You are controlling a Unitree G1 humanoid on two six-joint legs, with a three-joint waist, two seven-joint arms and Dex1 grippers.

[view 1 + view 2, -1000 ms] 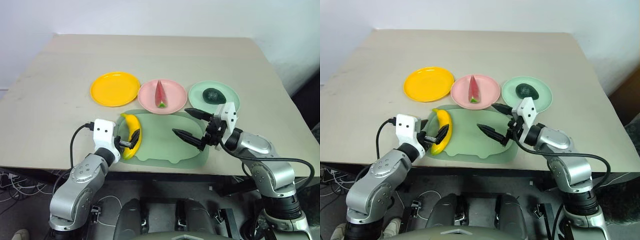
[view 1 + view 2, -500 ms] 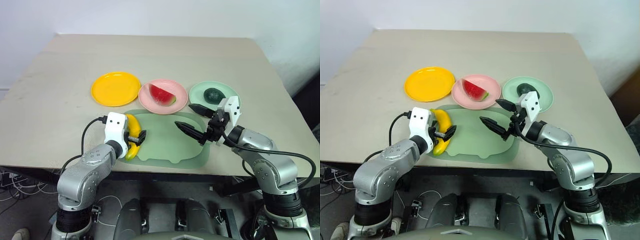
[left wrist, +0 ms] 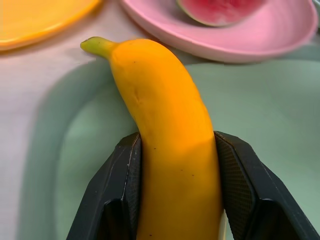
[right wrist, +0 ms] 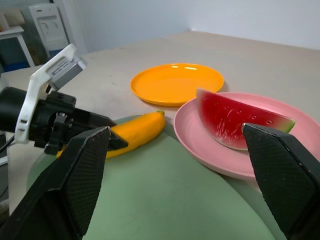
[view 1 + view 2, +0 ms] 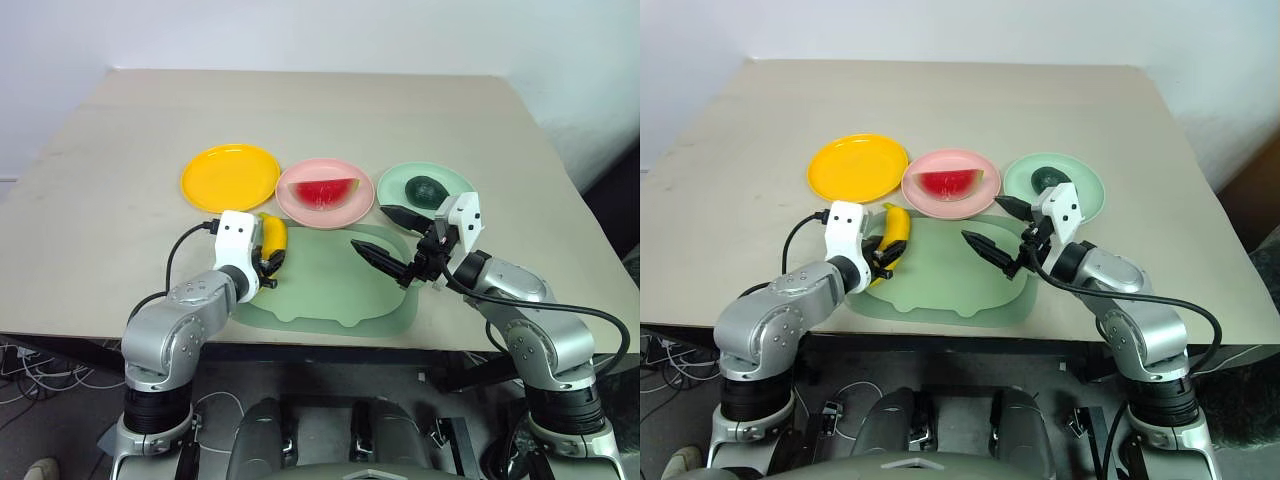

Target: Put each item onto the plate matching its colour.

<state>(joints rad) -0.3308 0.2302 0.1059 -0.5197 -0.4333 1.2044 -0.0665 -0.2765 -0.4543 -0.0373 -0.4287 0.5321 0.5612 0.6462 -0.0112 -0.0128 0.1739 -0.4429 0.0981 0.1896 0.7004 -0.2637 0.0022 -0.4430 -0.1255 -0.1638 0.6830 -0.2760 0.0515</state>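
Note:
The yellow banana (image 3: 170, 130) lies on the green mat, short of the yellow-orange plate (image 3: 42, 17), so it is too early to release. My left gripper should move the banana about 4 cm up and about 16 cm across, over the plate, before letting go.
My left gripper (image 5: 268, 262) is shut on the near end of the yellow banana (image 5: 272, 238), and its black fingers (image 3: 122, 195) press both sides of the fruit. The banana lies along the left edge of the green mat (image 5: 330, 290), its tip pointing between the yellow-orange plate (image 5: 230, 177) and the pink plate (image 5: 325, 213). The red watermelon slice (image 5: 323, 189) rests on the pink plate. The dark green avocado (image 5: 424, 188) sits on the mint green plate (image 5: 455, 195). My right gripper (image 5: 369, 228) hovers open over the mat's right part, holding nothing.
The three plates stand in a row across the middle of the beige table (image 5: 320, 110). The large rounded mat lies in front of them near the table's front edge. A black cable (image 5: 175, 265) loops by my left wrist.
My left gripper has pushed forward and shut on the banana, swinging it to point more toward the plates. The watermelon slice has turned on the pink plate. My right gripper moved a little forward.

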